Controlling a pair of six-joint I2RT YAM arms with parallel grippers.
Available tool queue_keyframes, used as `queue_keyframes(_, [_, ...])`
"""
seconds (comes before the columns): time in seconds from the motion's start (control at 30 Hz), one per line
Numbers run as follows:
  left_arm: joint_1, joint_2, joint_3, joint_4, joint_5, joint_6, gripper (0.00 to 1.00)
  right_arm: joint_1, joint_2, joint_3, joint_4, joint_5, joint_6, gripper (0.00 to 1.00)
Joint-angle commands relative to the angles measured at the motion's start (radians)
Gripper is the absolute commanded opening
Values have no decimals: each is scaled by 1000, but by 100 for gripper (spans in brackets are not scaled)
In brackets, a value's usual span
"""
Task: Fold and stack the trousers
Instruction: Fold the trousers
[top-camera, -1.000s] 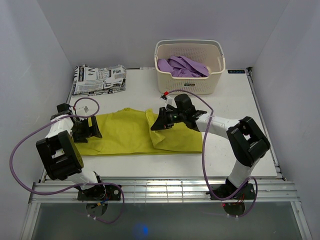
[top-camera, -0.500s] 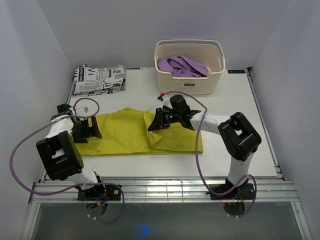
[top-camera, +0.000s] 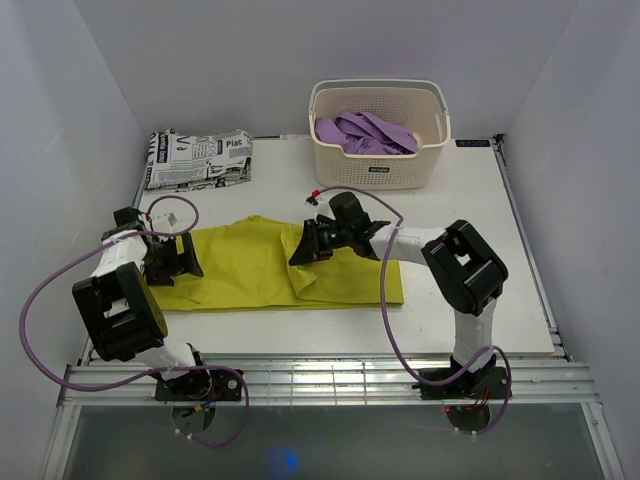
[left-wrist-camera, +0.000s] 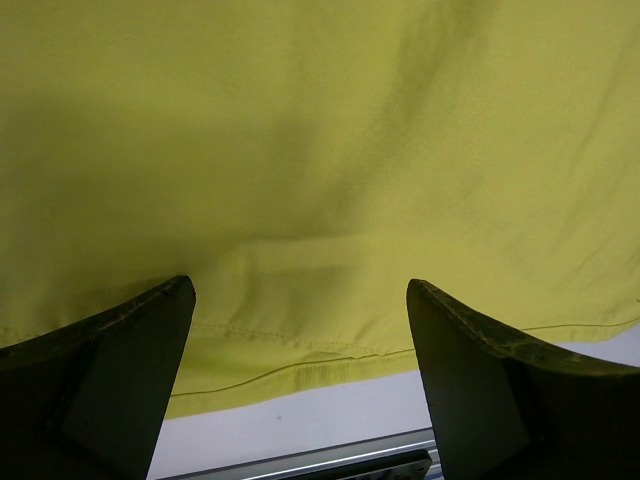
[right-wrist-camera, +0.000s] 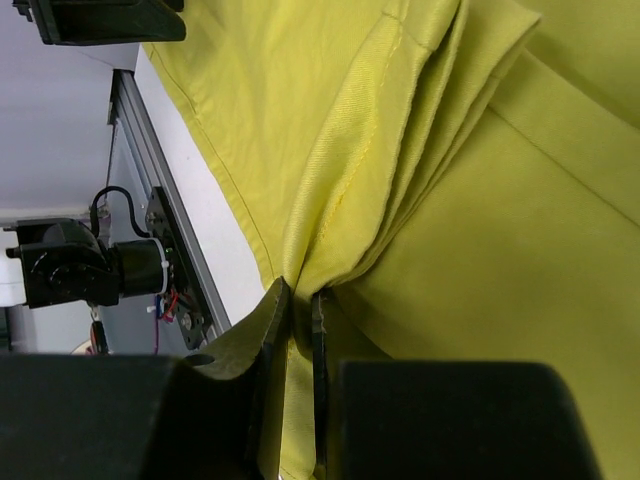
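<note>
My right gripper lets go of the folded edge now, since the folded edge lies low over the trousers.
The mustard-yellow trousers (top-camera: 250, 265) lie flat across the middle of the table, with their right part doubled back over the rest. My right gripper (top-camera: 300, 250) is shut on that folded edge of the trousers (right-wrist-camera: 380, 130), the cloth bunched between its fingers (right-wrist-camera: 262, 330). At the left end my left gripper (top-camera: 192, 258) is open above the cloth. Its two fingers (left-wrist-camera: 130, 345) stand wide apart over the hem of the trousers (left-wrist-camera: 320, 200), with nothing between them.
A white basket (top-camera: 420, 165) holding a purple garment (top-camera: 365, 132) stands at the back right. A folded newspaper-print garment (top-camera: 198, 157) lies at the back left. The metal rail (top-camera: 320, 380) runs along the near table edge.
My right gripper has carried the folded edge of the trousers to the left, so the doubled part has grown wider. The left arm has not moved.
</note>
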Motion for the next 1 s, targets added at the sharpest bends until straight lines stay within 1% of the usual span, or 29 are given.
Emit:
queue_keyframes(0.0, [6,-44,2,5,-3,5,98,11,16,52,60,-10,31,8])
queue_keyframes(0.17, [6,-41,2,5,5,1,98,14,32,60,66,-1,47,8])
queue_keyframes(0.27, [6,-43,3,4,5,2,98,16,55,72,77,-22,48,9])
queue_keyframes(0.3, [4,-43,5,2,9,2,98,16,59,74,82,-37,51,19])
queue_keyframes(0.37, [6,-55,11,-2,15,2,98,17,66,72,108,-41,64,34])
queue_keyframes(0.4, [6,-63,14,-5,23,4,98,19,70,84,114,-57,71,43])
queue_keyframes(0.43, [6,-72,28,-15,52,5,98,20,73,94,111,-61,71,50])
queue_keyframes(0.5, [6,-113,51,-25,99,9,98,20,76,123,103,-70,67,59])
queue_keyframes(0.53, [6,-130,66,-39,154,6,98,19,73,132,96,-71,59,61])
queue_keyframes(0.6, [6,-179,121,-56,216,-2,98,2,43,147,77,-90,42,64])
queue_keyframes(0.63, [6,-196,143,-82,257,2,98,-7,26,149,71,-99,13,64])
queue_keyframes(0.67, [6,-211,181,-96,353,12,98,-18,-21,150,65,-114,-10,64])
queue_keyframes(0.7, [4,-243,196,-110,412,39,98,-50,-49,153,18,-146,-36,63])
queue_keyframes(0.73, [4,-262,209,-130,466,47,98,-67,-75,149,-12,-163,-95,63])
queue_keyframes(0.77, [0,-279,219,-134,571,54,98,-87,-138,138,-39,-185,-129,61])
queue_keyframes(0.8, [-14,-294,217,-136,616,56,98,-107,-173,121,-70,-218,-160,58])
queue_keyframes(0.83, [-26,-319,212,-127,662,45,98,-157,-204,102,-135,-244,-189,56])
queue_keyframes(0.87, [-51,-322,203,-118,719,30,96,-184,-258,54,-173,-278,-249,55])
queue_keyframes(0.9, [-119,-320,177,-107,735,10,94,-243,-284,28,-217,-345,-283,55])
queue_keyframes(0.93, [-161,-314,160,-67,744,-37,91,-273,-304,-1,-312,-381,-319,55])
queue_keyframes(0.97, [-208,-310,137,-32,744,-71,86,-302,-338,-55,-366,-415,-416,55])
